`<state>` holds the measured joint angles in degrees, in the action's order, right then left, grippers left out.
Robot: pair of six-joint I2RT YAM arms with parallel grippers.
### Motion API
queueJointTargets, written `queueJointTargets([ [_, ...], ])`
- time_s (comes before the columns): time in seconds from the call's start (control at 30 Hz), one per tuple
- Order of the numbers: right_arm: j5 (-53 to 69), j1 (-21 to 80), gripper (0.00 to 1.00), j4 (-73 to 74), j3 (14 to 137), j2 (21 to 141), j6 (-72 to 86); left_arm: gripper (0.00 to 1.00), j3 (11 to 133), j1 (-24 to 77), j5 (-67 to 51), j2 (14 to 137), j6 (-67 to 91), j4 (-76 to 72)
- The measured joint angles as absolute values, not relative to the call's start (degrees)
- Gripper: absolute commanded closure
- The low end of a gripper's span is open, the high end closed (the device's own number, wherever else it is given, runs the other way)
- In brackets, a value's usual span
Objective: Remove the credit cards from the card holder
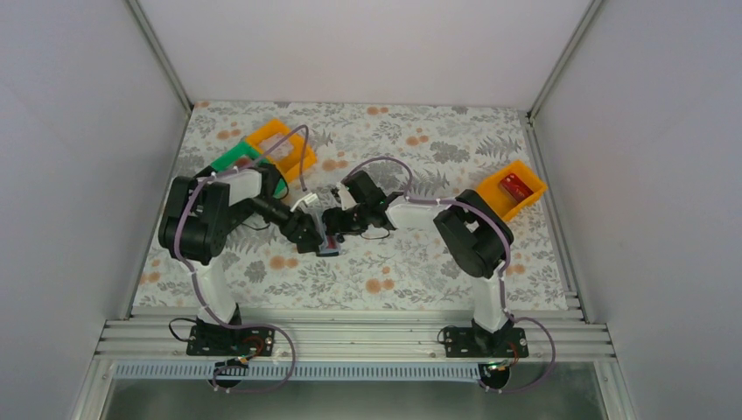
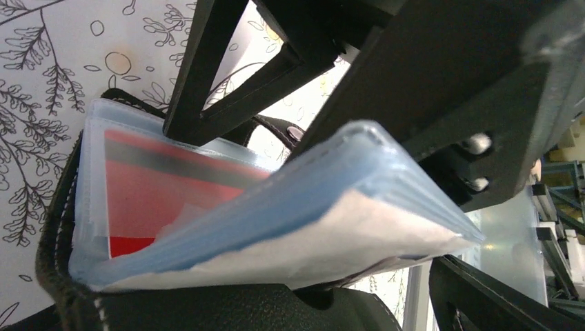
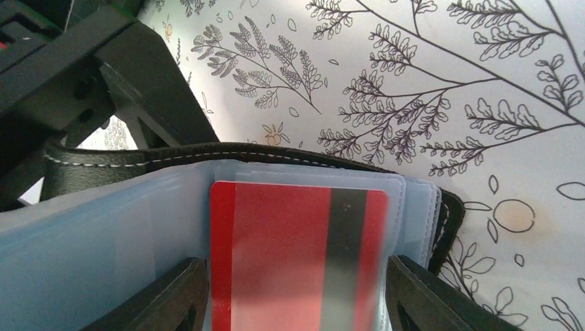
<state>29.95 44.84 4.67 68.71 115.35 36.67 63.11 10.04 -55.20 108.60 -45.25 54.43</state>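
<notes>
My left gripper is already open around the card holder's cover, but it's too early to close. The gripper should first move about 3 cm to the left, then close on the holder.
The black card holder (image 1: 329,243) lies open at mid-table, with both grippers meeting over it. In the right wrist view its stitched cover (image 3: 207,155) backs bluish clear sleeves, and a red credit card (image 3: 276,255) with a dark stripe sits in the front sleeve. My right gripper (image 3: 296,265) is open, one finger at each side edge of that card. In the left wrist view the same red card (image 2: 152,200) shows behind a fanned stack of sleeves (image 2: 331,207). My left gripper (image 1: 308,232) is open around the holder's cover (image 2: 207,307). Its one visible finger (image 2: 497,296) stands clear of the holder.
An orange tray (image 1: 503,208) at the right holds another red card (image 1: 516,185). At the back left stand a second orange tray (image 1: 271,140) and a green tray (image 1: 232,159), partly behind the left arm. White walls enclose the floral table.
</notes>
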Motion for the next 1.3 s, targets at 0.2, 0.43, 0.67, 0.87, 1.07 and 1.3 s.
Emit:
queueJointTargets([
  [0.2,29.82,45.41,0.3,4.75,68.75,115.07,37.08,0.03,63.11,7.79,-56.6,108.79,-44.66,55.09],
  [0.43,30.06,47.05,0.26,6.31,69.97,115.39,37.47,0.04,63.09,6.33,-58.7,108.88,-46.17,57.12],
  [0.67,30.41,47.44,0.19,8.4,72.38,116.33,37.45,0.1,63.11,5.54,-59.27,109.23,-47.44,59.07],
  [0.87,30.28,47.44,0.19,9.41,73.34,116.84,37.45,0.78,62.96,4.73,-59.22,109.25,-47.68,60.73],
  [1.07,30.24,46.92,0.18,10.2,73.19,116.55,36.99,0.98,62.48,3.05,-56.73,109.58,-47.22,59.81],
  [1.3,30.61,45.6,0.1,9.21,67.22,111.5,34.48,0.98,62.48,4.03,-54.98,108.31,-46.83,58.3],
])
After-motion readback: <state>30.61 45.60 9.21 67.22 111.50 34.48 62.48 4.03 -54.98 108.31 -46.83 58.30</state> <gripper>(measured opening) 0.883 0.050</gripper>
